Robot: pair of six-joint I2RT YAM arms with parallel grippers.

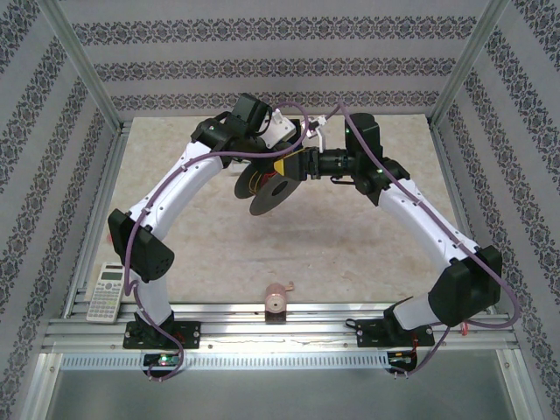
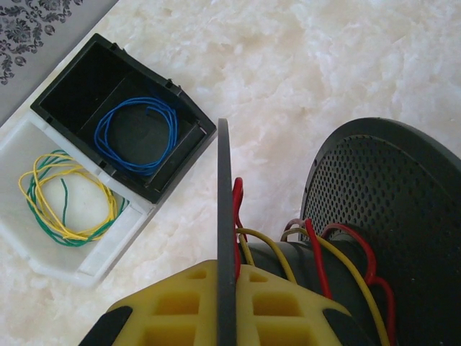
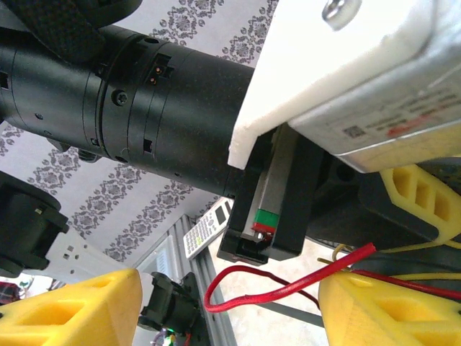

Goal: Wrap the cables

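My right gripper grips the red wire near its loose end [image 3: 299,285] next, so the length of wire toward the spool's middle stays free to wrap.
A black spool [image 1: 267,191] hangs above the table at the back centre. My left gripper [image 2: 226,270] is shut on the spool's thin flange [image 2: 224,187], its yellow fingers pressed on both sides. The cables, thin red wire [image 2: 317,261], run in loose turns over the hub with yellow wire beside them; the perforated flange [image 2: 392,194] stands to the right. My right gripper [image 3: 230,306] is open, yellow fingers [image 3: 75,313] wide apart, and a loose loop of the red wire [image 3: 288,290] crosses the gap untouched. Both grippers meet by the spool, left gripper [image 1: 272,155] and right gripper [image 1: 318,162].
A black box [image 2: 65,86] holds a blue wire coil [image 2: 137,133]; a white box beside it holds a yellow-green coil [image 2: 68,198]. A calculator [image 1: 109,291] lies at the front left rail. A small pink reel [image 1: 276,300] sits at the front edge.
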